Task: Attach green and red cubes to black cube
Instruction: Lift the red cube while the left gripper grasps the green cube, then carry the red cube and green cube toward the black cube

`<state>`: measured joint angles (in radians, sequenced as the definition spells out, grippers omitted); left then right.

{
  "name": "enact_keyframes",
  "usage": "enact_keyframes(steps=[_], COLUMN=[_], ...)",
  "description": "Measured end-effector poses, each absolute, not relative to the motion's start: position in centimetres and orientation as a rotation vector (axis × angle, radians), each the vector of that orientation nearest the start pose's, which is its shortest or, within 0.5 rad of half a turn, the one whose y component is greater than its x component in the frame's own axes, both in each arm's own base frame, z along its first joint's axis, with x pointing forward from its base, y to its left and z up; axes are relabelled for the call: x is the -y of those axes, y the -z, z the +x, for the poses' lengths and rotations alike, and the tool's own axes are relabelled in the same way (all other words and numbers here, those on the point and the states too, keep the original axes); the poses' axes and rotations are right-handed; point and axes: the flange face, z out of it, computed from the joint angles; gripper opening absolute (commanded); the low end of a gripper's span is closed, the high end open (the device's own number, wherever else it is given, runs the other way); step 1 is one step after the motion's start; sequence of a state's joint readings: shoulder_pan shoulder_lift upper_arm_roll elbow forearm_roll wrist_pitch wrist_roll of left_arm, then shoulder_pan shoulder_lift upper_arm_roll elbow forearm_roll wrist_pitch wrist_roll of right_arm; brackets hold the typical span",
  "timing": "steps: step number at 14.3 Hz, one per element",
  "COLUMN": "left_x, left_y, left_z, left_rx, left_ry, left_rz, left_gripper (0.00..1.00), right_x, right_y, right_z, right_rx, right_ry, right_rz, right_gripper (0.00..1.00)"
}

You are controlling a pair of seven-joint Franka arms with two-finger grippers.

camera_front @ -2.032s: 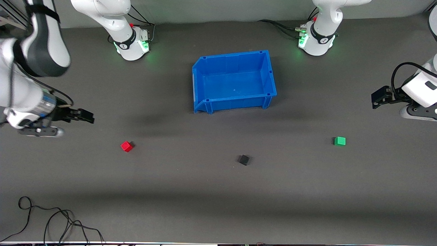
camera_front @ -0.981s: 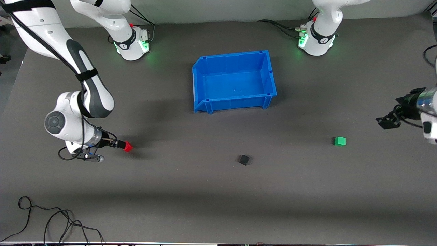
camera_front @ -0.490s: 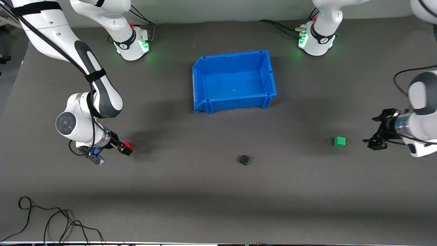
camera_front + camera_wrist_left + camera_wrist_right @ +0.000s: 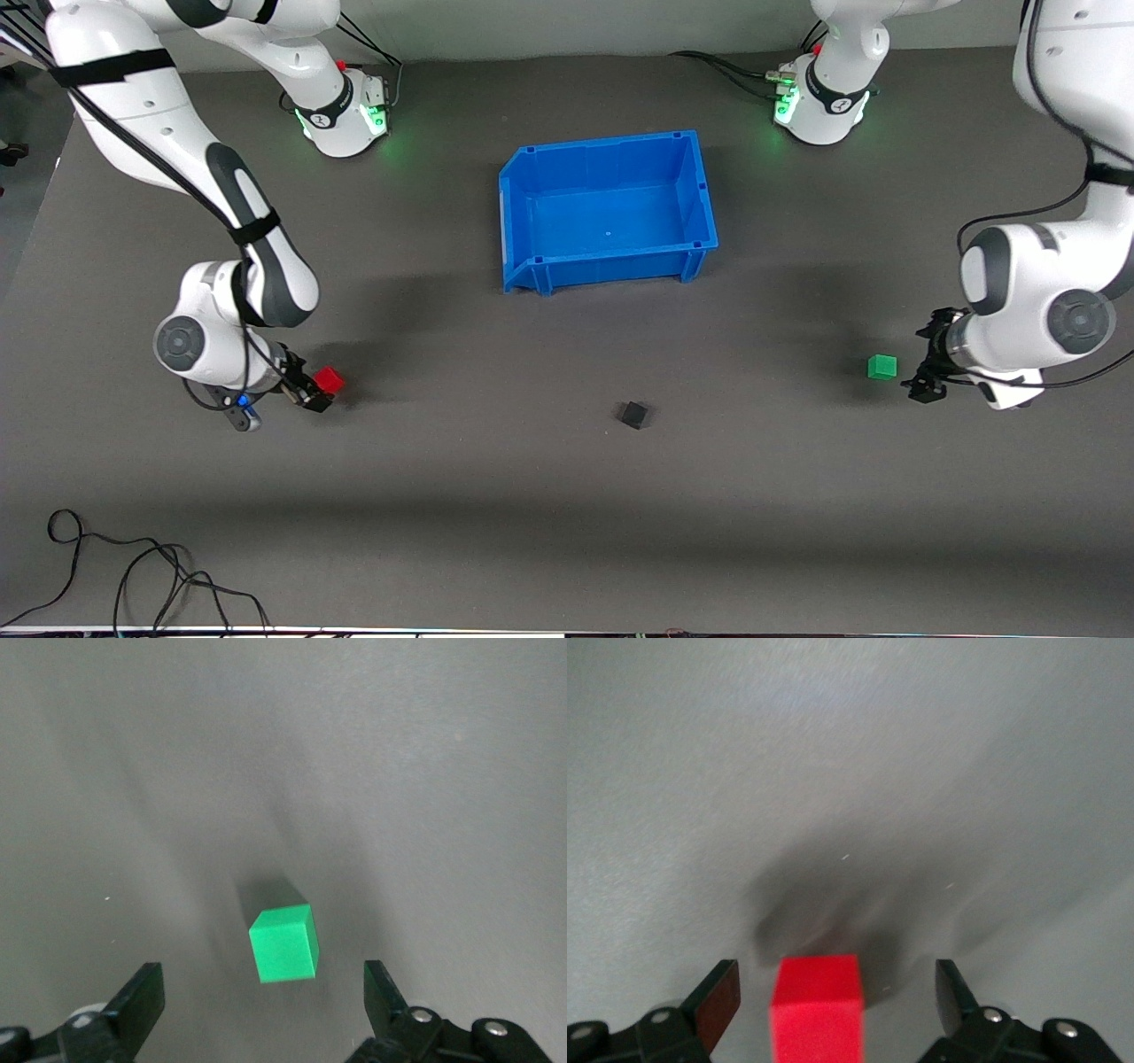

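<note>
Next, my left gripper reaches the green cube (image 4: 881, 367) and grabs its two opposite sides. One side of the green cube stays free to meet the black cube (image 4: 633, 414).
The red cube (image 4: 329, 379) lies on the dark table toward the right arm's end. My right gripper (image 4: 312, 392) is low at it and open; in the right wrist view the red cube (image 4: 817, 1010) sits between the two fingers (image 4: 716, 1001), untouched. The green cube (image 4: 881, 367) lies toward the left arm's end. My left gripper (image 4: 921, 387) is open and low beside it; in the left wrist view the green cube (image 4: 283, 943) lies just ahead of the open fingertips (image 4: 142, 997). The black cube (image 4: 633, 414) lies alone between the two, nearer the front camera.
An empty blue bin (image 4: 700, 190) stands mid-table, farther from the front camera than the cubes. Both arm bases (image 4: 341, 111) stand along the farthest table edge. Loose black cables (image 4: 133, 576) lie at the near corner by the right arm's end.
My left gripper has come down and in toward the green cube. My right gripper has turned and settled open around the red cube. No cube has moved.
</note>
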<state>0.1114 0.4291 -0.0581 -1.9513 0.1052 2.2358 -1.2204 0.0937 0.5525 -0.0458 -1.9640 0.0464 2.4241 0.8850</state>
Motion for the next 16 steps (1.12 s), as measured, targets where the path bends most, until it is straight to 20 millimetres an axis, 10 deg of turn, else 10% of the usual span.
enact_keyframes(steps=[1, 5, 11, 16], left_x=[-3.3, -3.0, -3.4, -3.4], left_y=[-23.6, -20.4, -19.1, -18.3], left_z=[60.2, 60.1, 59.7, 59.7], left_rx=[1.723, 1.747, 1.765, 1.769], left_ry=[-0.127, -0.099, -0.082, -0.071], left_rz=[-2.47, -2.473, -2.476, -2.482], left_gripper=[1.0, 1.0, 1.0, 0.9], right_x=[-3.9, -4.2, -4.7, -12.0], right_y=[-18.1, -18.5, -19.4, -25.6], right_z=[60.7, 61.1, 61.9, 65.4], right_rx=[-1.348, -1.363, -1.422, -1.601], right_ry=[-0.124, -0.106, -0.099, -0.162], right_rz=[-2.876, -2.868, -2.819, -2.575], right_gripper=[0.38, 0.16, 0.14, 0.14])
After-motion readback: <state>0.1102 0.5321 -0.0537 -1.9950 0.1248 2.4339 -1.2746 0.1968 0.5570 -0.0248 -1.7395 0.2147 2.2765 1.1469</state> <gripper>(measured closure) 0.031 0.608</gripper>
